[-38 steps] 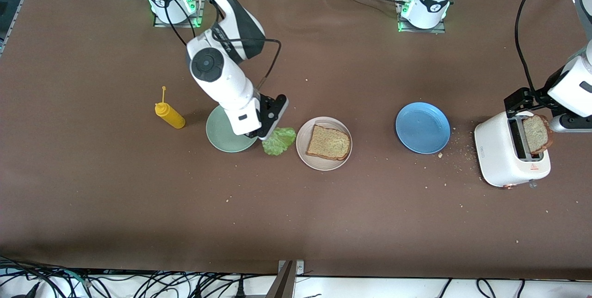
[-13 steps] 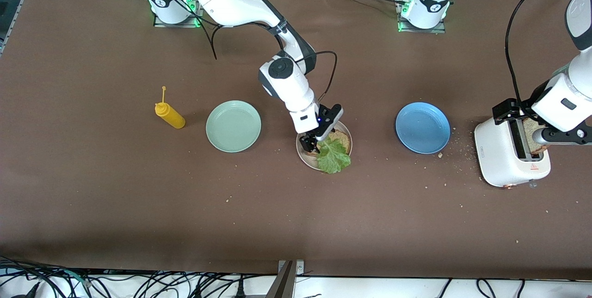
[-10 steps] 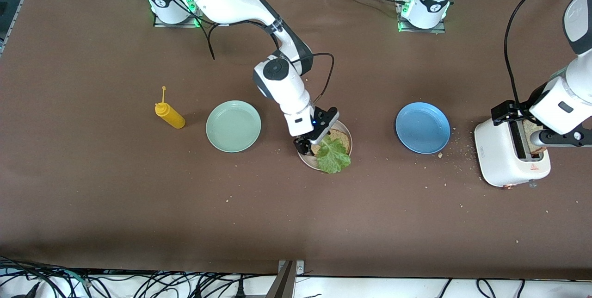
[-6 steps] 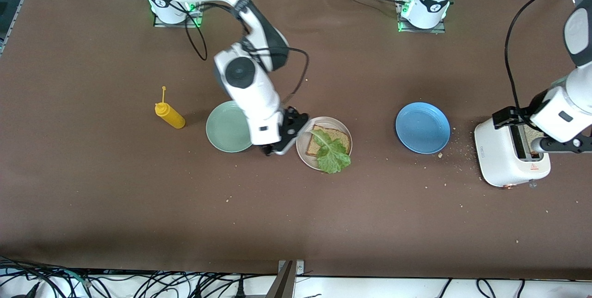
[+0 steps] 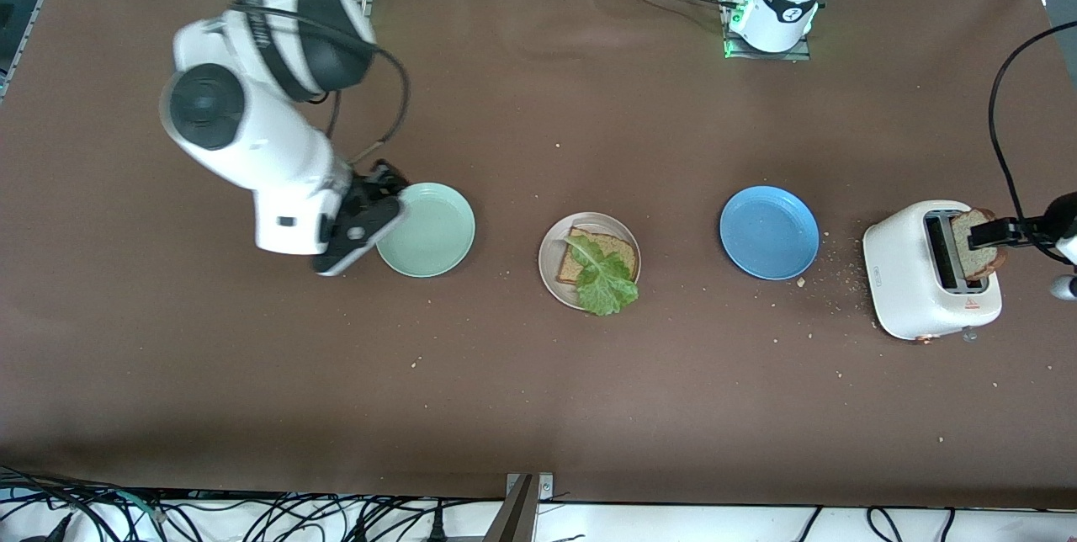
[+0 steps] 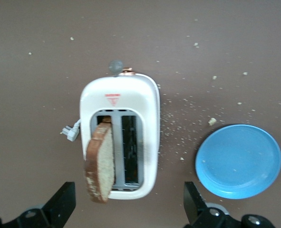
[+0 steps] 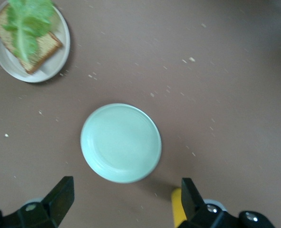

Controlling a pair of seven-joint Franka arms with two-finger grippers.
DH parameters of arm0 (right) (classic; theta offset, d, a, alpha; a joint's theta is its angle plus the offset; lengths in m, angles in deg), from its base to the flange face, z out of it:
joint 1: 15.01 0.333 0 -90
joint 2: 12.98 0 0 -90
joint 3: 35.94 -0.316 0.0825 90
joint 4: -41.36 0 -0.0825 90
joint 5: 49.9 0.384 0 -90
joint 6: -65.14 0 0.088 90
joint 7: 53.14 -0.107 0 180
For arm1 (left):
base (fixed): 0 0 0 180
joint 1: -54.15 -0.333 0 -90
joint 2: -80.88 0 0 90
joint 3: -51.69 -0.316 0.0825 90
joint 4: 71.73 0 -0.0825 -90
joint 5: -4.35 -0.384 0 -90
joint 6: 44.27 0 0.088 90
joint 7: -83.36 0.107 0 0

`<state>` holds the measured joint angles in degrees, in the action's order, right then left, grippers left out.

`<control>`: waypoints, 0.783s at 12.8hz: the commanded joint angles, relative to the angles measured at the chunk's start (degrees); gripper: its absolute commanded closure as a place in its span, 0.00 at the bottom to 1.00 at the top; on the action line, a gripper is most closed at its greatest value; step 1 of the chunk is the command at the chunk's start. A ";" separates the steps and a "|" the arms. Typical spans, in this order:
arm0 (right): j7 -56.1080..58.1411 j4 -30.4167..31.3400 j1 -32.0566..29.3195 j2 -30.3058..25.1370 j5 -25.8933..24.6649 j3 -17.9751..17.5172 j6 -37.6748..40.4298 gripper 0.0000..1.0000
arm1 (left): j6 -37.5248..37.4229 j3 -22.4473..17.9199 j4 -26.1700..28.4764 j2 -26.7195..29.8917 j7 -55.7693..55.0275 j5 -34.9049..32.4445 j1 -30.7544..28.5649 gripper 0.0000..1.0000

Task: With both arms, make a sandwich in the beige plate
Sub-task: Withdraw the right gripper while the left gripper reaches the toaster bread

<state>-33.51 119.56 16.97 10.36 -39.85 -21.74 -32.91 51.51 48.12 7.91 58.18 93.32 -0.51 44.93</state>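
Observation:
My left gripper picks up the bread slice standing out of the toaster by its crust edge next, to top the lettuce [image 5: 605, 281] on the beige plate.
The beige plate [image 5: 549, 261] sits mid-table with one bread slice [image 5: 621, 249] on it and a green lettuce leaf [image 5: 604, 283] lying across that slice; the right wrist view also shows the plate [image 7: 52, 71], bread [image 7: 44, 47] and lettuce [image 7: 28, 21]. A second bread slice [image 5: 974, 256] stands up out of a slot of the white toaster [image 5: 904, 273]. My left gripper [image 6: 129, 202] hangs open high over the toaster [image 6: 119, 95] and that slice [image 6: 101, 161], holding nothing. My right gripper [image 5: 379, 199] is open and empty above the mint-green plate [image 7: 121, 142].
The mint-green plate [image 5: 433, 231] lies toward the right arm's end, with a yellow squeeze bottle [image 7: 177, 209] beside it, hidden by the arm in the front view. A blue plate [image 5: 769, 232] lies between the beige plate and the toaster. Crumbs are scattered near the toaster.
My right gripper let the lettuce go on the bread, then pulled back and up to the mint-green plate. My left gripper moved to the right over the toaster, leaving the slice in its slot.

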 commanded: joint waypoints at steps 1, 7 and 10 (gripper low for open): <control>-0.29 -1.20 0.45 -0.67 -0.38 4.41 4.34 0.01 | 0.99 0.32 0.60 -0.50 2.78 1.08 -2.12 0.00; -3.08 -1.56 0.63 -0.76 -3.72 11.36 6.47 0.03 | 1.43 0.32 4.21 -2.87 3.66 1.07 -6.25 0.00; -14.09 -2.26 0.45 -1.55 -3.46 13.31 9.81 0.02 | 5.71 0.32 7.01 -4.10 3.66 1.43 -6.34 0.00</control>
<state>-43.14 118.45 16.87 9.78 -42.72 -9.24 -25.45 54.24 48.13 12.90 54.39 95.86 -0.48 38.89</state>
